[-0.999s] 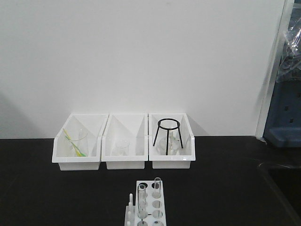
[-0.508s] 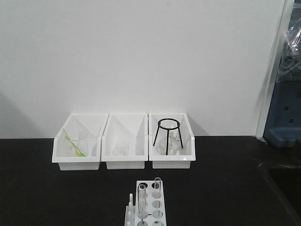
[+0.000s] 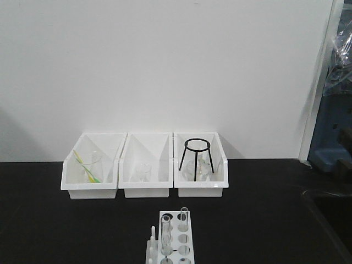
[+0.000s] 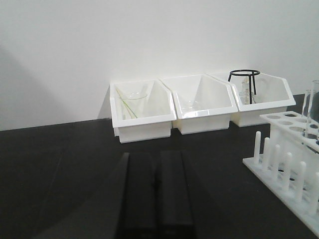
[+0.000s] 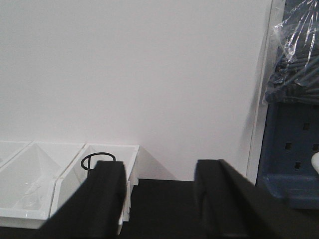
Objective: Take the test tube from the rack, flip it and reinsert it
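The test tube needs to be flipped and put back in the white rack (image 3: 173,242). My right gripper should next grab it by its clear glass body (image 3: 166,234).
The small white rack (image 3: 173,242) stands at the front middle of the black table, with two clear test tubes upright in it, one (image 3: 165,234) in the left row and one (image 3: 184,218) further back. The rack also shows at the right edge of the left wrist view (image 4: 286,164), its pegs facing the camera. My left gripper (image 4: 155,164) is shut and empty, low over the table left of the rack. My right gripper (image 5: 160,174) is open and empty, facing the wall and the right bin. Only the right gripper shows in the front view, blurred at the right edge.
Three white bins stand in a row by the wall: the left (image 3: 92,170) holds a beaker with green sticks, the middle (image 3: 146,171) a small beaker, the right (image 3: 199,168) a black tripod stand (image 3: 196,157) and glassware. A blue crate (image 3: 334,132) stands at far right.
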Robot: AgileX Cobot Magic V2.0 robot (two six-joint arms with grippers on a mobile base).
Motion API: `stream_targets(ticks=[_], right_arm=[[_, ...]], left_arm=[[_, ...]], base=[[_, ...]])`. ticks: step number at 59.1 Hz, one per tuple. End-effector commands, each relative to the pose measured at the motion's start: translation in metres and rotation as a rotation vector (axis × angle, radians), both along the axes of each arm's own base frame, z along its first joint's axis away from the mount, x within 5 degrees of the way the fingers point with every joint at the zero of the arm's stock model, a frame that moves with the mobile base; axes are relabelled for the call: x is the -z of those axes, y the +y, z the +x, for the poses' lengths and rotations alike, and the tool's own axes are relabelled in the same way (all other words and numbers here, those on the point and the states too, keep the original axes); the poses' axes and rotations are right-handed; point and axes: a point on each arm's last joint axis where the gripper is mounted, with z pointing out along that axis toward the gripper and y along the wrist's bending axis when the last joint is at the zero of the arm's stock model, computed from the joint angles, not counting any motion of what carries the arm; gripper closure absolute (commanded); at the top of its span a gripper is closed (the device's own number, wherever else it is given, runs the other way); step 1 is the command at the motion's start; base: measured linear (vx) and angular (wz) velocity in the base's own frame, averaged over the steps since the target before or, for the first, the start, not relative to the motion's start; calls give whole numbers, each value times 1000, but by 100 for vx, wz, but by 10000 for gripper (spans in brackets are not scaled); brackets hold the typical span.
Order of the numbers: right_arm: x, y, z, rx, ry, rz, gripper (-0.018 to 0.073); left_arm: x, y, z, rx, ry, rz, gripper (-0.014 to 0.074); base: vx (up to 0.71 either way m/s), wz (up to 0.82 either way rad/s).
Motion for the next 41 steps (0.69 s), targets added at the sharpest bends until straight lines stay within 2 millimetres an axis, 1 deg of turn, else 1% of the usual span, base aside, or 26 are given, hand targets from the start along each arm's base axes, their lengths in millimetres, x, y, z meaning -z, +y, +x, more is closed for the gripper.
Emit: stream_targets(ticks=[1, 4, 8, 14, 18, 23, 25, 28, 30, 32, 34, 36, 41], right_arm=[[-23, -1, -3, -2, -140, 1, 5], [-23, -1, -3, -2, -140, 1, -50], [-25, -1, -4, -4, -157, 14, -87], [-28, 0, -4, -13, -197, 68, -92], [-22, 2, -2, -28, -212, 67, -81], [-2, 14, 2, -97, -209, 43, -57], [11, 21, 5, -133, -195, 43, -42], [35, 37, 8, -218, -156, 34, -20], [46, 46, 9, -266, -146, 29, -5], [65, 60, 11, -335, -114, 11, 9], [77, 71, 13, -393, -101, 2, 21], [85, 79, 13, -434, -98, -8, 29], [110, 106, 19, -559, -69, -19, 49]], left_arm=[[-10, 0, -1, 0, -94, -12, 602], [-10, 0, -1, 0, -94, -12, 602], [-10, 0, -1, 0, -94, -12, 602], [-10, 0, -1, 0, -94, -12, 602], [-10, 0, -1, 0, -94, -12, 602], [-10, 0, -1, 0, -94, -12, 602], [-10, 0, -1, 0, -94, -12, 602], [-10, 0, -1, 0, -94, -12, 602], [-10, 0, -1, 0, -94, -12, 602], [-10, 0, -1, 0, -94, -12, 602], [-10, 0, -1, 0, -94, -12, 602], [-10, 0, -1, 0, -94, -12, 602], [-10, 0, -1, 0, -94, -12, 602]], base=[[0, 0], [0, 0], [0, 0], [0, 0], [0, 0], [0, 0], [0, 0], [0, 0], [0, 0], [0, 0], [0, 0], [0, 0], [0, 0]])
